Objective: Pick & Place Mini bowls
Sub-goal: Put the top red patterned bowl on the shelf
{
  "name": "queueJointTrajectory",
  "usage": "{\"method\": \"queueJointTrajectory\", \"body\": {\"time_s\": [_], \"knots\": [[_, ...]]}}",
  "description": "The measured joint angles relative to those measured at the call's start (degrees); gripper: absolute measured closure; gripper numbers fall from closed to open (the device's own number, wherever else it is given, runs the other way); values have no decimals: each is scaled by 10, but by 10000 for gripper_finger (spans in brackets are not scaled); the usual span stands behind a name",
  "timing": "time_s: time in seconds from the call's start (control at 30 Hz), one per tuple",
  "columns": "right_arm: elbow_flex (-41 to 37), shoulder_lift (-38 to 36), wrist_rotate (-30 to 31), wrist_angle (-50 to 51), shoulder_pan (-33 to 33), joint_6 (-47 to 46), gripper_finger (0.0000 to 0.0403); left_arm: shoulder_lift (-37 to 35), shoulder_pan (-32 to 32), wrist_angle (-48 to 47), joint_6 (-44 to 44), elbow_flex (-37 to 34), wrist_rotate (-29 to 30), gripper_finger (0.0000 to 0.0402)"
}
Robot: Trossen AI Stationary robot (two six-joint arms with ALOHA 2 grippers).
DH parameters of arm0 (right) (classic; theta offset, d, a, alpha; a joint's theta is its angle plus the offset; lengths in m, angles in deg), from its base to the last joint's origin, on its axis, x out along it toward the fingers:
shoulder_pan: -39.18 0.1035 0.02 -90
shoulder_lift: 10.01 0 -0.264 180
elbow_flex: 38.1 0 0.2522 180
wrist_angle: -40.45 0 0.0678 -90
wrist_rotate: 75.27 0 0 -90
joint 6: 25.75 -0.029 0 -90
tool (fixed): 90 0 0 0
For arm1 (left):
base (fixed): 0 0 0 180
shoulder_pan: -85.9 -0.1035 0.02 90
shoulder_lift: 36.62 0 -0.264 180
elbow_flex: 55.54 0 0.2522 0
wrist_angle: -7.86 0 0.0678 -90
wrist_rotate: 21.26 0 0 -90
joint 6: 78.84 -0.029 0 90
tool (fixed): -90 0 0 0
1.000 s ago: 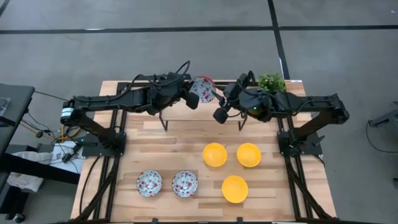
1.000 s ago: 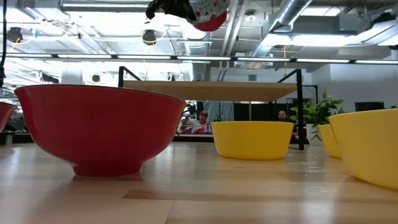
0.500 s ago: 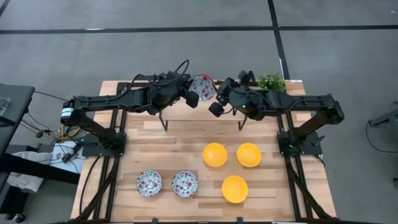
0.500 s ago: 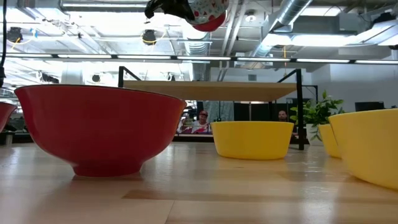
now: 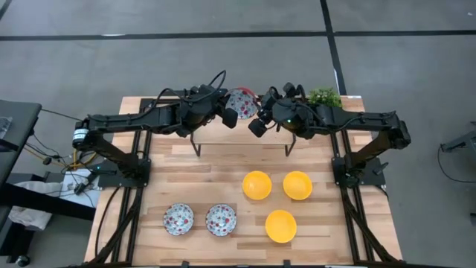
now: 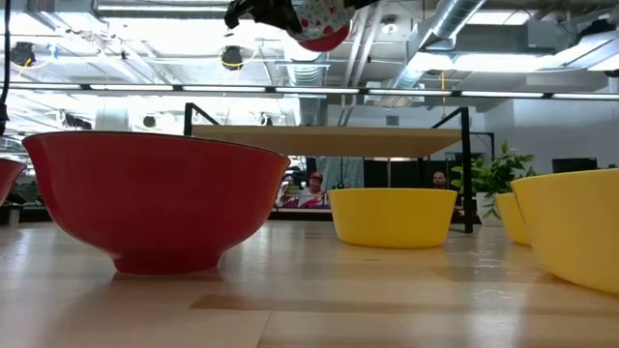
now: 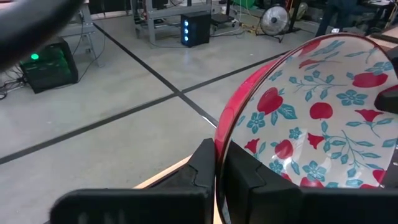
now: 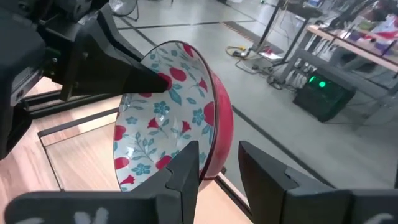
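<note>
The right gripper grabs the mini bowl by its rim [image 8: 210, 149] next, to put the mini bowl on the shelf [image 8: 81, 158].
My left gripper [image 5: 229, 113] is shut on a red mini bowl [image 5: 240, 103] with a white floral inside, held high over the table's far part and seen at the top of the low view [image 6: 319, 21]. My right gripper [image 8: 217, 158] is open. One of its fingers [image 8: 186, 163] stands inside the bowl's rim and the other outside, on the side opposite my left gripper. Two more floral bowls [image 5: 178, 219] [image 5: 221, 219] and three yellow bowls [image 5: 256, 184] [image 5: 297, 184] [image 5: 281, 226] sit on their bases on the table. My left gripper pinches the bowl's rim [image 7: 219, 140] between its two fingers, one finger [image 7: 245, 177] inside the bowl and one outside against the red wall. The bowl is lifted clear of the table and tipped up on edge, its inside turned toward my right gripper.
A small green plant [image 5: 324, 97] stands at the far right of the table, behind my right arm. A raised wooden shelf on dark legs [image 6: 329, 140] crosses the table's far part under both grippers. Bare wood lies at the table's middle.
My right gripper has moved toward the table's left, up to the bowl that my left gripper holds, and its fingers now stand on either side of the rim. The left gripper and the bowl have hardly moved.
</note>
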Motion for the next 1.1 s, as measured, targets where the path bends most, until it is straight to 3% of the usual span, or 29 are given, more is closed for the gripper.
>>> {"method": "queueJointTrajectory", "body": {"time_s": [0.2, 0.43, 0.73, 0.93, 1.1], "knots": [[0, 0, -49, -1, -15, -1, 300, 0, 2, 4, 0, 0, -2, 392], [0, 10, -52, -10, -28, -14, 305, 0, 3, 4, 0, 0, 2, 392], [0, 17, -36, -19, -29, -24, 388, 0, 3, 5, 10, -1, 7, 391], [0, 17, -39, -20, -29, -23, 394, 0, 3, 4, 9, -1, 4, 388], [0, 16, -40, -14, -29, -18, 402, 0, 4, 4, 4, -1, -6, 363]]}}
